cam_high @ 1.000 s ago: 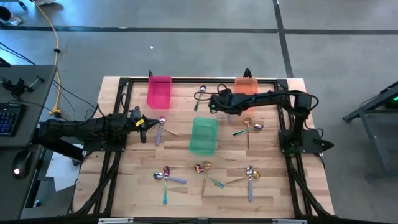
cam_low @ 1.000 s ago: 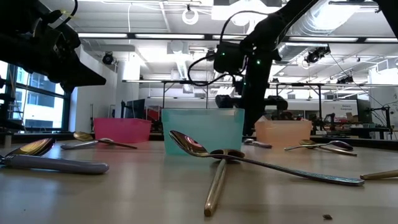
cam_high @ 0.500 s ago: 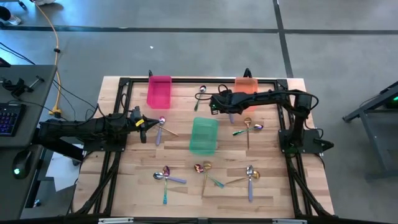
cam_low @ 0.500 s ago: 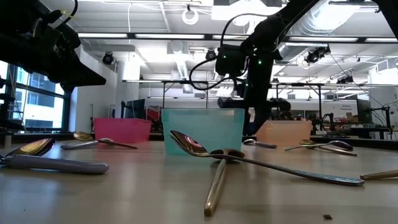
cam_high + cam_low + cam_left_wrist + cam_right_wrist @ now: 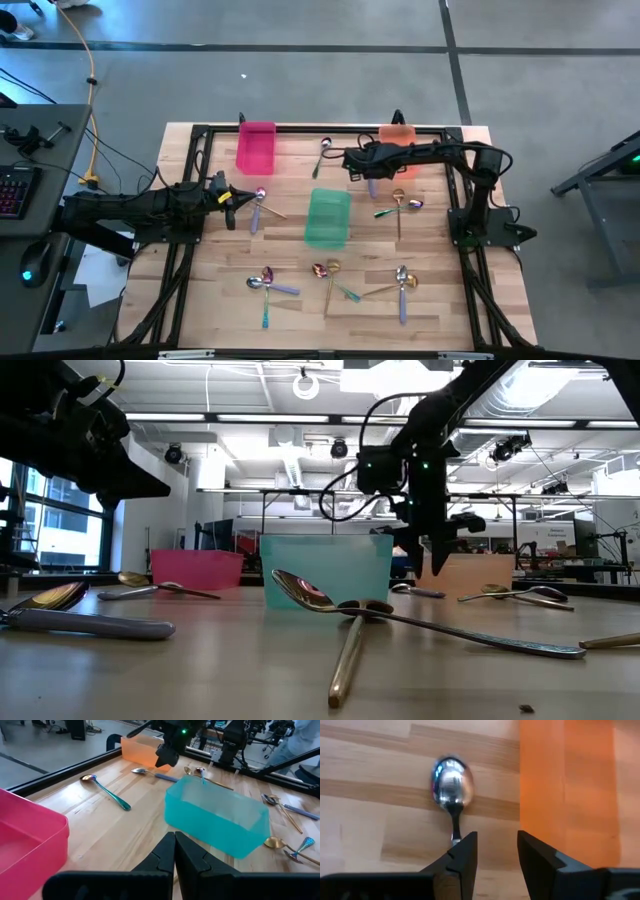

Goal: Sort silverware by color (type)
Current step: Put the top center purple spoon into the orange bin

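The silver spoon needs to go into the orange bin (image 5: 398, 134) to be sorted. My right gripper needs to grab the spoon (image 5: 372, 188) by its metal neck next.
My right gripper (image 5: 351, 162) hangs open, pointing down, just left of the orange bin (image 5: 398, 134) at the far side. Below it a silver spoon with a purple handle (image 5: 151, 773) lies flat on the table. Its bowl (image 5: 451, 780) shows ahead of the fingers, and its handle runs under one finger (image 5: 462, 857). A teal-handled spoon (image 5: 323, 152) lies to the left of it. My left gripper (image 5: 238, 197) waits shut at the table's left, by a small spoon pair (image 5: 259, 206).
A teal bin (image 5: 327, 218) stands mid-table and a pink bin (image 5: 256, 147) at the far left. Spoon clusters (image 5: 400, 206) lie right of the teal bin and along the near side (image 5: 268, 283), (image 5: 331, 276), (image 5: 402, 282). A black frame borders the table.
My right gripper has moved a little toward the table's right, closer to the orange bin. It has tipped further down and opened its fingers. The spoons and bins lie as before.
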